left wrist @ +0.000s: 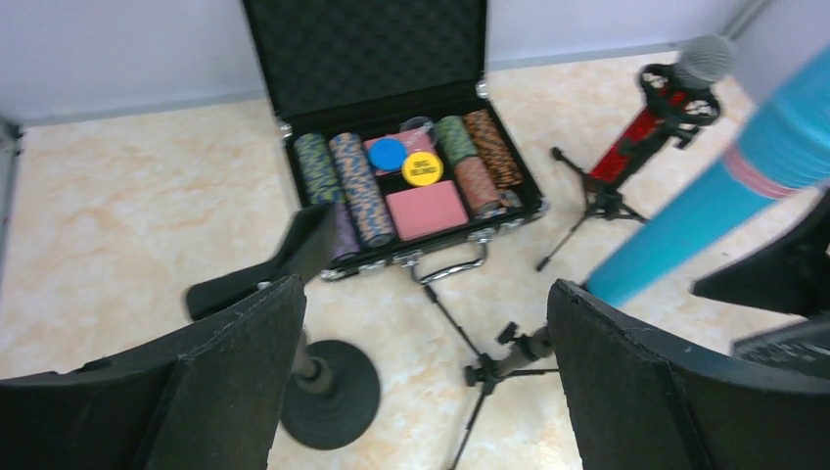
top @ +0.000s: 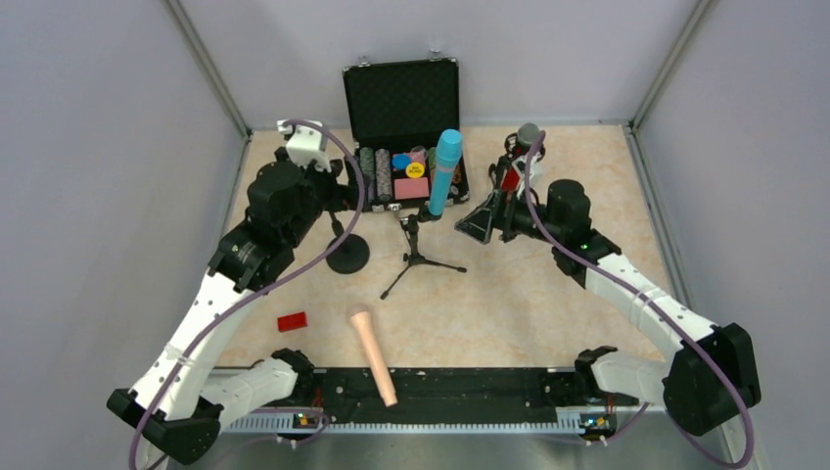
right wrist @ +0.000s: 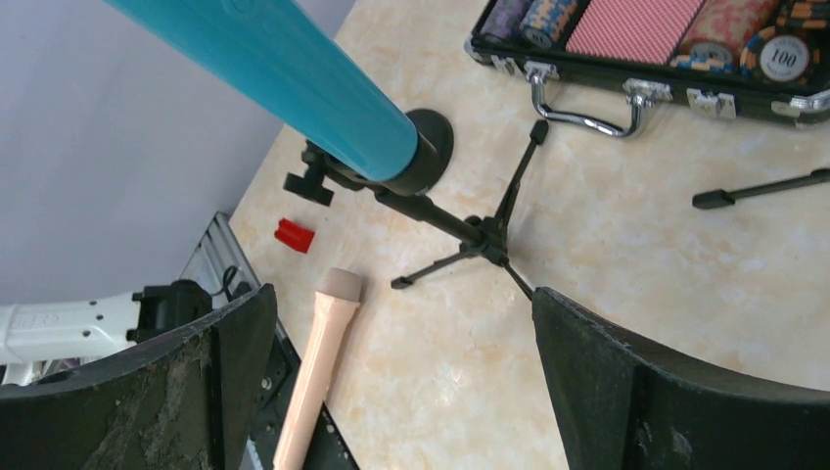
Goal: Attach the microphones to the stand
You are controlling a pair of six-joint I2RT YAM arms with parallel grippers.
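Note:
My left gripper is about to squeeze the black clip by its handles, below the pivot (left wrist: pixel 262 285), so the clip's closed prongs will open to take a microphone.
The light blue microphone (top: pixel 445 171) sits tilted in the clip of a small black tripod stand (top: pixel 423 257); it also shows in the left wrist view (left wrist: pixel 724 196) and the right wrist view (right wrist: pixel 284 69). The glittery red microphone with a silver mesh head (top: pixel 529 137) stands in a second tripod at the back right (left wrist: pixel 651 117). The peach-beige microphone (top: pixel 374 352) lies flat at the table's front, its end over the black rail (right wrist: pixel 318 362). A round-base stand (top: pixel 347 253) with an empty clip (left wrist: pixel 259 274) stands left of the tripod. My left gripper (top: pixel 338 191) is open and empty above it. My right gripper (top: pixel 482 220) is open and empty beside the blue microphone.
An open black case of poker chips (top: pixel 406 176) stands at the back centre (left wrist: pixel 401 166). A small flat red block (top: pixel 291 321) lies left of the peach microphone (right wrist: pixel 294 235). Grey walls enclose the table on three sides.

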